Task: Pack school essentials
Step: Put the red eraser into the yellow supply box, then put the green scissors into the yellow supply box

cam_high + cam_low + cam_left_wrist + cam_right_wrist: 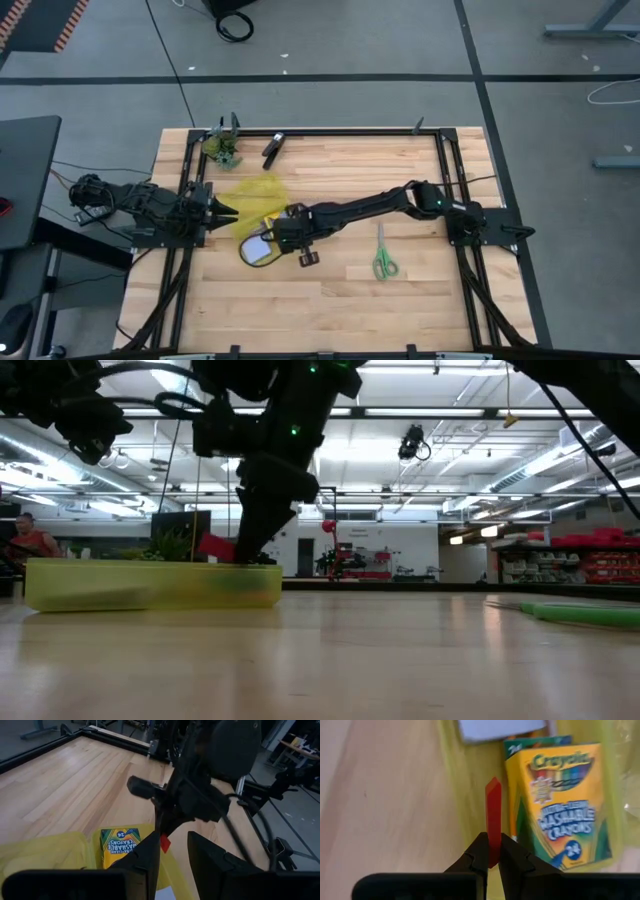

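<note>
My right gripper lets go of the red eraser (493, 815) now, since it points down over the yellow supply box's bottom beside the crayon box (565, 805) in the right wrist view.
A yellow see-through supply box lies open on the table's left half. In it lie the yellow-green crayon box (565, 805) and the pale blue note pad (256, 250). My right gripper (492, 852) hangs over the supply box next to the crayon box, shut on the tiny red eraser (493, 815). My left gripper (222, 210) is open at the supply box's left end; I cannot tell whether it touches the supply box. The green-handled scissors (384, 258) lie flat on the table to the right. Pencils and pen are not seen. My right gripper pinches the red eraser by one end (493, 842) between its two fingertips, coming from above and pointing down. The rest of the thin slab sticks out past the fingertips toward the supply box. It is lifted clear, above the supply box beside the crayon box (119, 847).
A black clip-like tool (272, 148) and a small green leafy clump (222, 150) lie near the table's far edge. A black frame (440, 160) runs around the work area. Bare wood stretches along the near side and between the supply box and the scissors.
</note>
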Action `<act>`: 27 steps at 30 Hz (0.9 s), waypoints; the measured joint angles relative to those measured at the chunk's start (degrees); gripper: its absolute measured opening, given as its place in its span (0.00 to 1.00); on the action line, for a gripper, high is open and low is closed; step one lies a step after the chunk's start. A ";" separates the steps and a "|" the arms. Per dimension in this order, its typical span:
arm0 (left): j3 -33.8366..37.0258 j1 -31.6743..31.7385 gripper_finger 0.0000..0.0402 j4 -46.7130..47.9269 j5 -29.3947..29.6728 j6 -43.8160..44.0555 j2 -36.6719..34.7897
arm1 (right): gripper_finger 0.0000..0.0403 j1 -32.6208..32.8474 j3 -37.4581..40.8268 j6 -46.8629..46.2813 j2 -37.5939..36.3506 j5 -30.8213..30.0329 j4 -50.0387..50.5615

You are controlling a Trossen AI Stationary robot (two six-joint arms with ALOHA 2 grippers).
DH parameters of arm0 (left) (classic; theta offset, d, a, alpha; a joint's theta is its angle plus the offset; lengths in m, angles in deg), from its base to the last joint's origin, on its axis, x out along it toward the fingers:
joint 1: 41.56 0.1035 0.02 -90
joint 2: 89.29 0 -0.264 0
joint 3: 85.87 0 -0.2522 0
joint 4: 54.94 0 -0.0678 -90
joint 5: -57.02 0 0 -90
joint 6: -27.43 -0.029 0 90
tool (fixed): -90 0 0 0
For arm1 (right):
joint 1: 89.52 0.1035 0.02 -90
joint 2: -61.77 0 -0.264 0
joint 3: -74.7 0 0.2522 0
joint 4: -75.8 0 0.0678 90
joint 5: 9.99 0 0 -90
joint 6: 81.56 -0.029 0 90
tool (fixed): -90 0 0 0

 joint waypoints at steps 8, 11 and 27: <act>0.00 0.00 0.27 0.00 -0.01 0.06 0.00 | 0.14 -0.31 0.00 3.39 0.38 -0.09 -0.27; 0.00 0.01 0.27 0.00 -0.01 0.06 0.00 | 0.17 -0.35 0.00 3.53 0.38 -0.25 -0.18; 0.00 -0.01 0.27 0.02 -0.01 0.11 0.00 | 0.18 -0.44 0.00 2.80 0.38 -2.10 -0.14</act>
